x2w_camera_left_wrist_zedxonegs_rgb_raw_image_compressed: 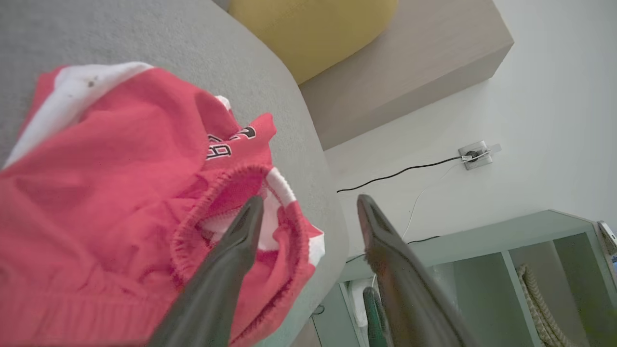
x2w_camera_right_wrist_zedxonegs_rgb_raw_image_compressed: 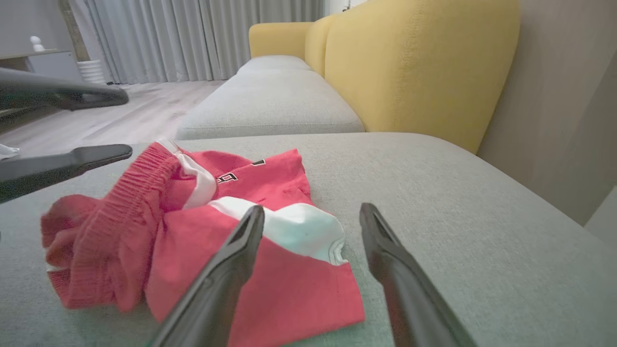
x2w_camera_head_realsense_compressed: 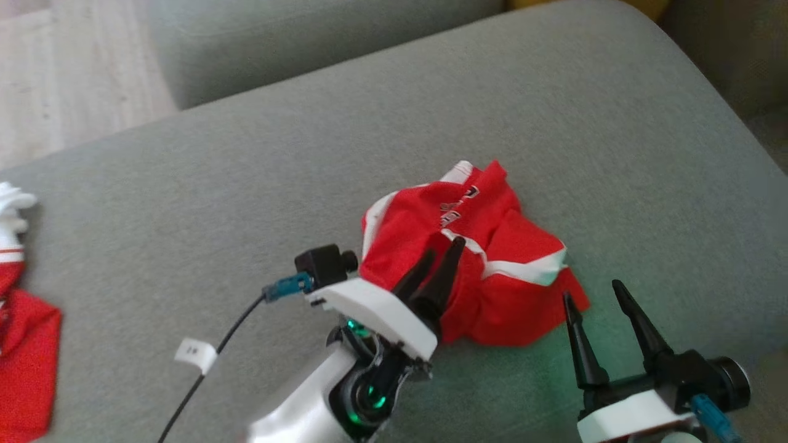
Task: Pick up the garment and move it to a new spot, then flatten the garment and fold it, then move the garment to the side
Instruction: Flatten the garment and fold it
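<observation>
The garment's ribbed edge stands up at the white stripe while the rest lies crumpled. My left gripper will next pick up the garment by its ribbed edge at the white stripe (x2w_camera_left_wrist_zedxonegs_rgb_raw_image_compressed: pixel 281 188).
The garment (x2w_camera_head_realsense_compressed: pixel 486 264) is a crumpled pair of red shorts with white trim and black lettering, lying on the grey sofa cushion (x2w_camera_head_realsense_compressed: pixel 246 184). My left gripper (x2w_camera_head_realsense_compressed: pixel 444 247) hovers over its near left part, jaws open. In the left wrist view one finger (x2w_camera_left_wrist_zedxonegs_rgb_raw_image_compressed: pixel 241 241) lies over the elastic waistband of the garment (x2w_camera_left_wrist_zedxonegs_rgb_raw_image_compressed: pixel 120 183); nothing is pinched in the left gripper (x2w_camera_left_wrist_zedxonegs_rgb_raw_image_compressed: pixel 309 200). My right gripper (x2w_camera_head_realsense_compressed: pixel 591 290) stands open just off the garment's lower right corner. In the right wrist view the right gripper (x2w_camera_right_wrist_zedxonegs_rgb_raw_image_compressed: pixel 312 209) points at the white-trimmed hem of the garment (x2w_camera_right_wrist_zedxonegs_rgb_raw_image_compressed: pixel 270 289).
Another red and white cloth (x2w_camera_head_realsense_compressed: pixel 18 332) lies at the cushion's left edge. A second grey cushion (x2w_camera_head_realsense_compressed: pixel 295 43) and wooden floor (x2w_camera_head_realsense_compressed: pixel 61 74) lie beyond. A yellow backrest (x2w_camera_right_wrist_zedxonegs_rgb_raw_image_compressed: pixel 409 62) runs along the right. A shelf unit (x2w_camera_left_wrist_zedxonegs_rgb_raw_image_compressed: pixel 530 270) stands past the cushion's edge.
</observation>
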Controlling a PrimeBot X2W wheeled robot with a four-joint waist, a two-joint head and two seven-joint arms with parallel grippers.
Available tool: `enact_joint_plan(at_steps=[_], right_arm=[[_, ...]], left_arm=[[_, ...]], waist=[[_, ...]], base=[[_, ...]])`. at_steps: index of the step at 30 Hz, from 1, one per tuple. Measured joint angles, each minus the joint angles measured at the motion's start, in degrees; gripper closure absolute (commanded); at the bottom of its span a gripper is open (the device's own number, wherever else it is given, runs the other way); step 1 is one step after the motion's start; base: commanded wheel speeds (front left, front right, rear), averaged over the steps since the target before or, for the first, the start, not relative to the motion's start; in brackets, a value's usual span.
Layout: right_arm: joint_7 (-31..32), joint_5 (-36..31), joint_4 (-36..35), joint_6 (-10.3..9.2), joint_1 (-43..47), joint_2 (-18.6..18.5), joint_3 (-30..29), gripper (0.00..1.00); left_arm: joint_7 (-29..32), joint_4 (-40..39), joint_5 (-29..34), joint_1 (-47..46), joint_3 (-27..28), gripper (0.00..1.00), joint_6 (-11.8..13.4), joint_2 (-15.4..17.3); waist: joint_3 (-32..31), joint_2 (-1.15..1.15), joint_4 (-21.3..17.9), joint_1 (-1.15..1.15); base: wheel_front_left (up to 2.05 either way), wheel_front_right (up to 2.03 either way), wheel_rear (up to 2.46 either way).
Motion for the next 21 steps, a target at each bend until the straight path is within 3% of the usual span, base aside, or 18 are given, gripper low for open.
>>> enact_joint_plan(at_steps=[9, 11, 21], right_arm=[[0.00, 0.66, 0.03, 0.00, -1.65, 0.00, 1.12, 0.00], [0.00, 0.97, 0.07, 0.00, -2.35, 0.01, 1.36, 0.00], [0.00, 1.02, 0.82, 0.00, -2.36, 0.00, 1.43, 0.00]], left_arm=[[-2.29, 4.89, -5.70, -6.95, -3.71, 0.03, 0.51, -0.01], [-3.53, 5.91, -5.77, -8.28, -4.45, 1.00, 0.34, -0.02], [-6.45, 7.44, -4.57, -18.53, -9.45, 1.00, -5.13, -0.03]], waist=[[3.46, 0.00, -4.13, 0.01], [3.83, 0.00, -4.79, 0.00], [3.03, 0.00, -6.33, 0.00]], base=[[0.00, 0.00, 0.00], [0.00, 0.00, 0.00], [0.00, 0.00, 0.00]])
